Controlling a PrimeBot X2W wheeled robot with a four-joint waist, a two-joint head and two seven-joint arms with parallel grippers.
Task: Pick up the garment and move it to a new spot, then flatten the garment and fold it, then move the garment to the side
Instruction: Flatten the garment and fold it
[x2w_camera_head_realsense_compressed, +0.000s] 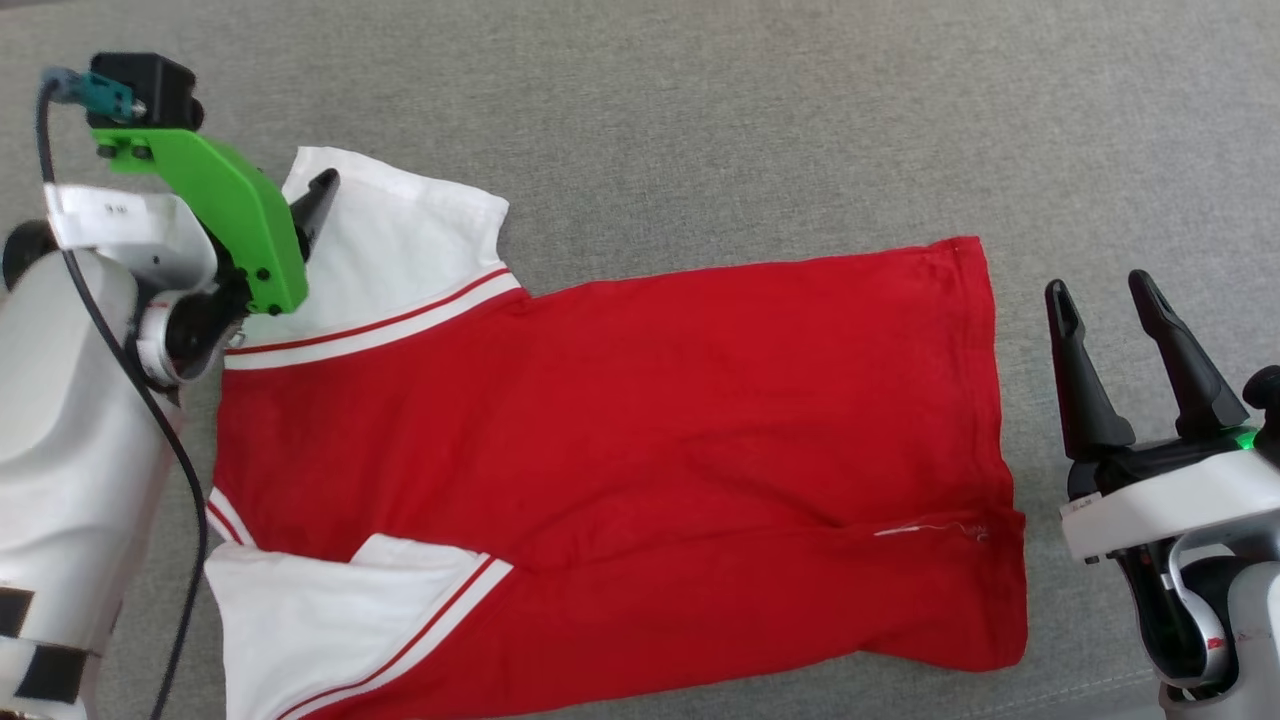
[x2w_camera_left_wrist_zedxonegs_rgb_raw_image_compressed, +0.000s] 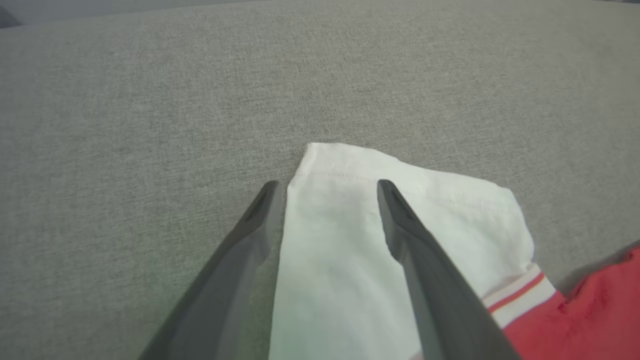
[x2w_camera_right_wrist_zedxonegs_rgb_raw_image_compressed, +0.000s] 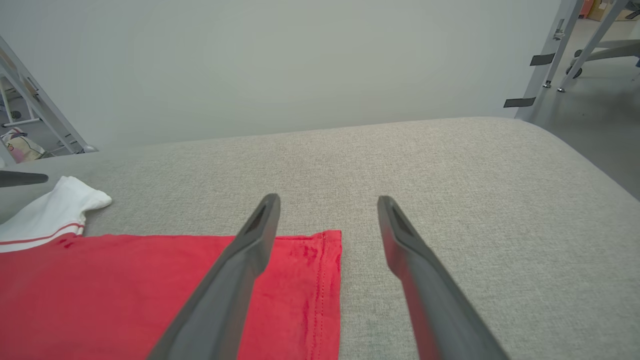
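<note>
Next, my left gripper grabs the white sleeve (x2w_camera_head_realsense_compressed: 396, 240) by its outer cuff corner (x2w_camera_head_realsense_compressed: 314, 162) to flatten and fold the garment.
The garment (x2w_camera_head_realsense_compressed: 620, 400) lies spread on the grey cushion with its plain red face up; no lettering shows. Its hem (x2w_camera_head_realsense_compressed: 985, 380) is at the right, and white sleeves with red stripes are at the upper left (x2w_camera_head_realsense_compressed: 400, 250) and lower left (x2w_camera_head_realsense_compressed: 330, 610). My left gripper (x2w_camera_head_realsense_compressed: 312, 205) is open over the upper sleeve (x2w_camera_left_wrist_zedxonegs_rgb_raw_image_compressed: 340, 250); one finger is beside the sleeve's edge and the other is above the white cloth. My right gripper (x2w_camera_head_realsense_compressed: 1100, 287) stands open just right of the hem. In the right wrist view the red hem corner (x2w_camera_right_wrist_zedxonegs_rgb_raw_image_compressed: 320, 260) shows between the two fingers.
The grey upholstered surface (x2w_camera_head_realsense_compressed: 760, 120) stretches far past the garment at the top and right. Its right edge (x2w_camera_right_wrist_zedxonegs_rgb_raw_image_compressed: 590, 165) rounds off toward the floor, where metal frame legs (x2w_camera_right_wrist_zedxonegs_rgb_raw_image_compressed: 550, 50) stand. A pale wall rises behind it. A black cable (x2w_camera_head_realsense_compressed: 150, 420) runs along my left forearm.
</note>
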